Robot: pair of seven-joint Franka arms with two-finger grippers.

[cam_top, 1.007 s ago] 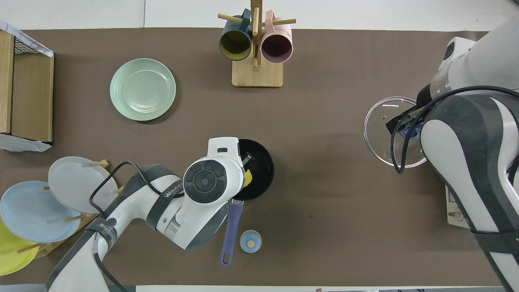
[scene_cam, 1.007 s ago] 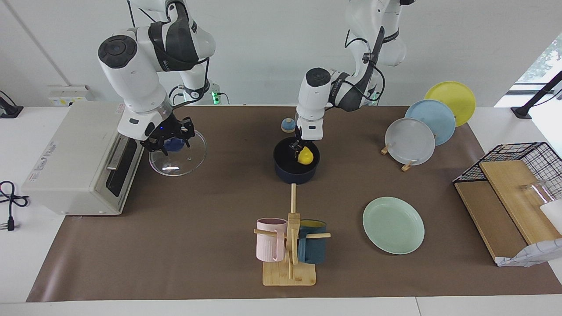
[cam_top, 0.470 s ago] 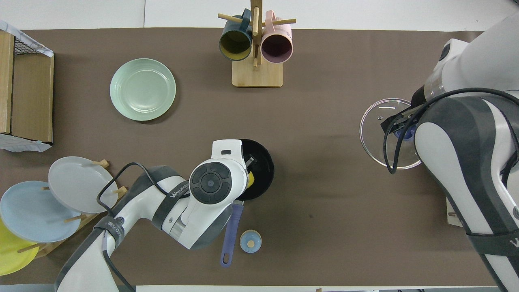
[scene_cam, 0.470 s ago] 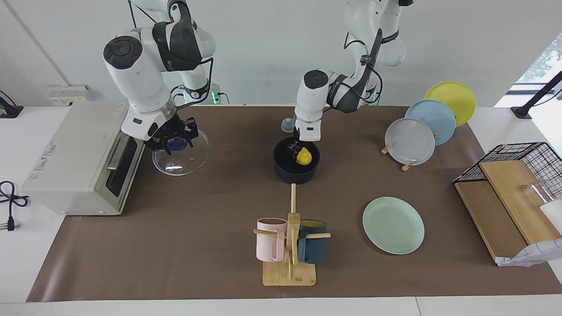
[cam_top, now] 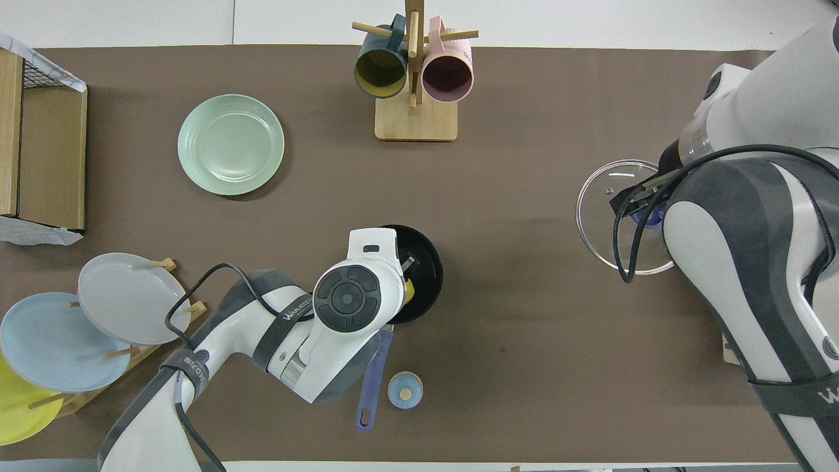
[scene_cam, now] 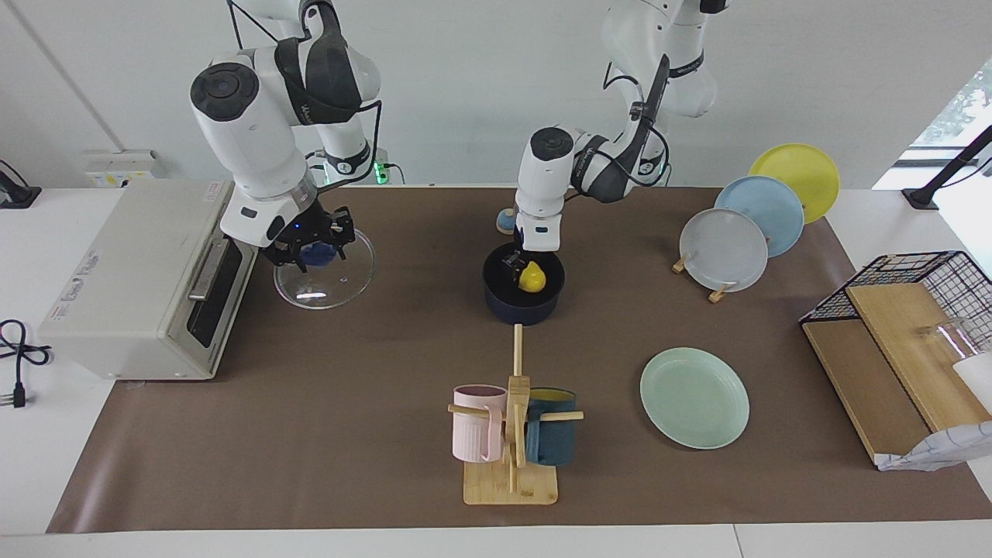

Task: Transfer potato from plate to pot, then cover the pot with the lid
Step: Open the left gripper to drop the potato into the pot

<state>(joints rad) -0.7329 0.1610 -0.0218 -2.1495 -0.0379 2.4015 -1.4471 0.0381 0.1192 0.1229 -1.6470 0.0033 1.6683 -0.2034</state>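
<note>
The yellow potato is low inside the dark navy pot's rim and would stay there, so it is time for my left gripper to open now.
The yellow potato (scene_cam: 532,277) is inside the dark navy pot (scene_cam: 504,306), at the middle of the table. My left gripper (scene_cam: 518,267) reaches down into the pot and is shut on the potato. From overhead only a sliver of potato (cam_top: 409,290) shows beside the left hand, over the pot's black inside (cam_top: 426,269). My right gripper (scene_cam: 314,252) is shut on the blue knob of the glass lid (scene_cam: 325,283) and holds it by the toaster oven. The mint-green plate (scene_cam: 694,397) is bare, farther from the robots than the pot.
A toaster oven (scene_cam: 132,279) stands at the right arm's end. A mug rack (scene_cam: 511,434) with a pink and a teal mug stands farther out than the pot. A small bell (scene_cam: 508,222), a rack of plates (scene_cam: 744,232) and a wire basket (scene_cam: 899,341) are here too.
My right gripper has carried the lid a little toward the pot. My left hand has shifted slightly over the pot, and the potato shifted with it.
</note>
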